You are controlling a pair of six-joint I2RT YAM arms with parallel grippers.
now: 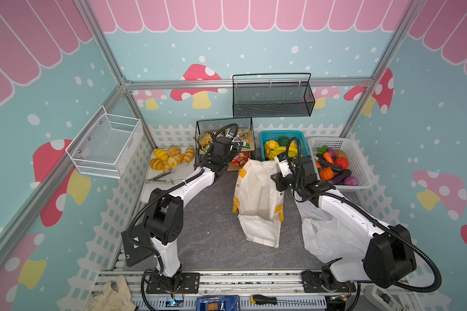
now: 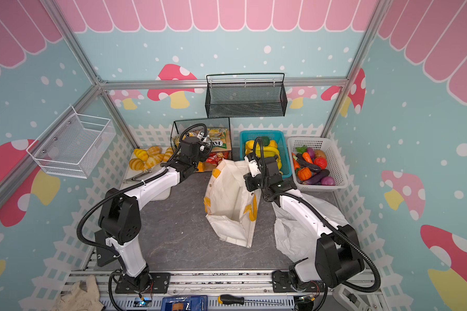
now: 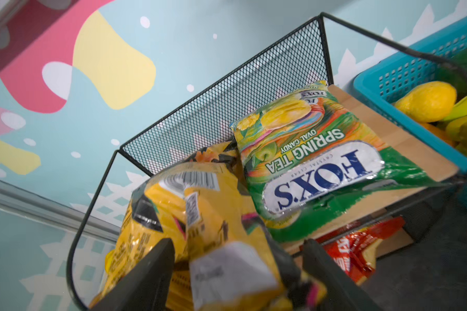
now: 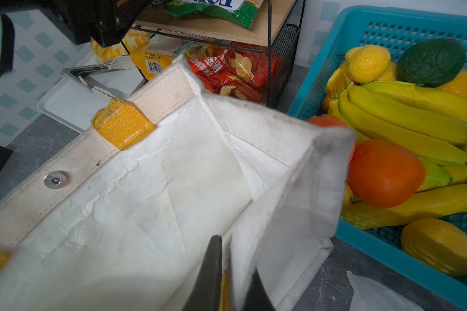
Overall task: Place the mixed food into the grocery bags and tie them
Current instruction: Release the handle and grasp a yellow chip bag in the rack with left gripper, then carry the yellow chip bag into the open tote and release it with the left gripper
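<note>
I will next pinch the gold-black snack packet's crinkled near end with my left gripper, so its body stays free to enter the tote [image 1: 256, 199] first.
My left gripper [image 1: 233, 137] [image 3: 239, 242] is inside the black wire rack [image 3: 227, 107] at the back. It stands open around a crinkly gold-black snack packet [image 3: 213, 215]. A green-white candy packet [image 3: 321, 161] [image 2: 219, 140] lies beside it on the rack's shelf. The cream canvas tote [image 1: 256, 199] [image 4: 146, 202] stands open mid-table. My right gripper [image 1: 275, 177] [image 4: 232, 255] is shut on its right rim. The white plastic bag [image 1: 326, 231] lies crumpled under my right arm. An orange pumpkin [image 1: 326, 173] and a purple eggplant [image 1: 343, 176] sit in the white basket [image 1: 359, 161].
A blue basket [image 1: 281, 133] of toy fruit stands between rack and white basket, close to the tote. Red packets [image 1: 239, 159] lie under the rack's shelf. Bread rolls [image 1: 170, 159] and tongs [image 1: 162, 176] rest on a white tray at left. Mesh baskets [image 1: 272, 97] hang on the walls.
</note>
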